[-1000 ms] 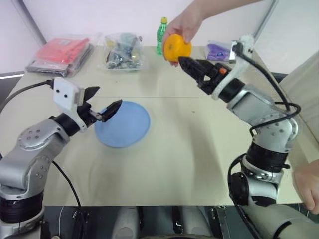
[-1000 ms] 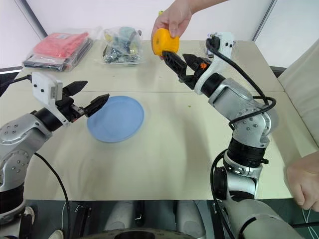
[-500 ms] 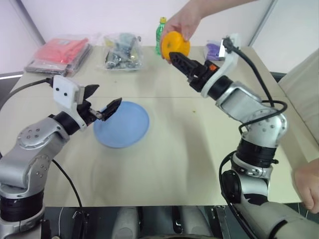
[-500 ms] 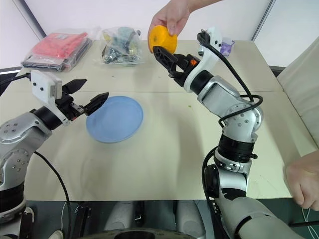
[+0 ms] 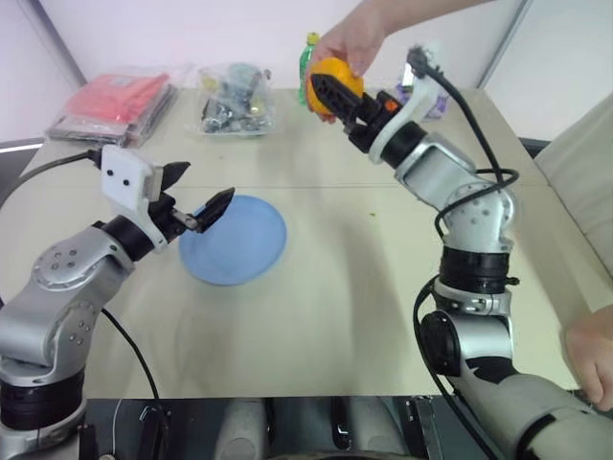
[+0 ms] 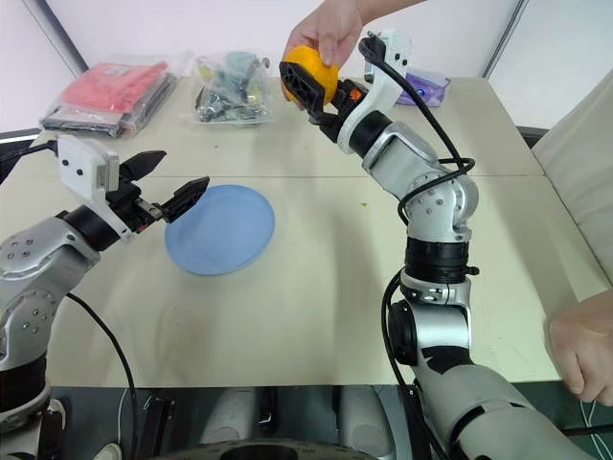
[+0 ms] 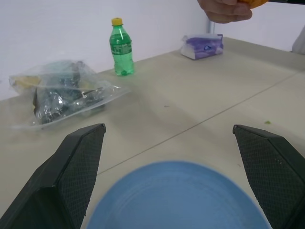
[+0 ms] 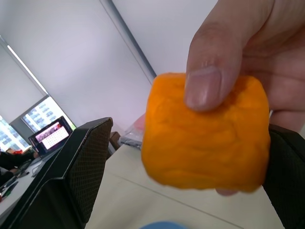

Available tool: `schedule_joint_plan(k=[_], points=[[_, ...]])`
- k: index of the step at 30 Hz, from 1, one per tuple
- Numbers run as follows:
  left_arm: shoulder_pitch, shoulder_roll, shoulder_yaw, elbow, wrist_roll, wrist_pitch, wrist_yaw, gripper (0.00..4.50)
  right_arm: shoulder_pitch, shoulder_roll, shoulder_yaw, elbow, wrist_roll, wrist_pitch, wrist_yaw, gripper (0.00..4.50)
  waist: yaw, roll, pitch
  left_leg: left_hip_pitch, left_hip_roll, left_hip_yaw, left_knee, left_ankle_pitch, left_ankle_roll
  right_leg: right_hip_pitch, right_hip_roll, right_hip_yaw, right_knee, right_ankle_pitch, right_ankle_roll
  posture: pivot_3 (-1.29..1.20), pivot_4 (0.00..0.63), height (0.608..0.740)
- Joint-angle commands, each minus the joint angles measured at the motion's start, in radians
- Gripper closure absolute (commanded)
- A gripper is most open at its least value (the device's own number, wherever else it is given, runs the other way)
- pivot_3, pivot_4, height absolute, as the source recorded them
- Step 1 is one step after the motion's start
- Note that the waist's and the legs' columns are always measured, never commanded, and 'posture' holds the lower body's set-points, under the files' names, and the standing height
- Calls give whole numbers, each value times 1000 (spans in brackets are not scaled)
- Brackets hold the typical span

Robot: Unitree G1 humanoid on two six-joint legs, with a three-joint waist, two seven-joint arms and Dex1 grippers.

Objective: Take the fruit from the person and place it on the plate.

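The orange fruit (image 5: 337, 84) (image 8: 206, 138) stands between both black fingers, so it is now time for my right gripper to close on it.
A person's hand (image 5: 352, 38) holds the fruit (image 5: 337, 75), a small orange one, above the far side of the table. My right gripper (image 5: 324, 91) is raised to it and stands open, one black finger (image 8: 81, 162) on each side of the fruit (image 8: 205, 143). The person's thumb (image 8: 205, 81) lies across its front. The light-blue plate (image 5: 244, 244) lies flat on the table at the left centre. My left gripper (image 5: 203, 187) hovers open and empty just over the plate's left rim (image 7: 176, 200).
At the far edge of the table are a green bottle (image 7: 121, 47), a clear bag of small items (image 5: 235, 101), red packets (image 5: 115, 101) and a purple tissue pack (image 7: 202, 43). Another hand of a person (image 5: 592, 356) rests at the table's near right edge.
My right gripper has reached further up and to the left, so its open fingers now sit on either side of the fruit instead of just below it. The left arm has stayed still.
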Motion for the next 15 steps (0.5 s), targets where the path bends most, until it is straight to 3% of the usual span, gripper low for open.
schedule_joint_plan(k=[1,3,4,5,8,15], points=[[-1,-1,30,-40,-10,-4,13,0,-47,7,4,10,-18,-48,31,26,0,0,0,0,0,0,0,0,0,0,0,0,0,0,0,0,150,731],[1,-2,33,-45,-9,-3,19,0,-50,9,8,20,-30,-57,38,26,0,0,0,0,0,0,0,0,0,0,0,0,0,0,0,0,150,731],[2,-3,34,-47,-9,-3,22,0,-51,11,8,22,-31,-58,38,564,0,0,0,0,0,0,0,0,0,0,0,0,0,0,0,0,150,731],[2,-3,35,-48,-9,-3,24,0,-51,12,7,23,-32,-59,38,754,-1,0,0,0,0,0,0,0,0,0,0,0,0,0,0,0,150,731],[8,-2,40,-52,-11,-3,26,0,-54,16,8,24,-35,-61,40,2199,-1,0,0,0,0,0,0,0,0,0,0,0,0,0,0,0,150,731],[16,-6,43,-52,-8,-4,29,0,-54,14,6,19,-33,-45,33,2343,-1,0,0,0,0,0,-1,0,0,0,0,0,-1,0,0,0,150,731]])
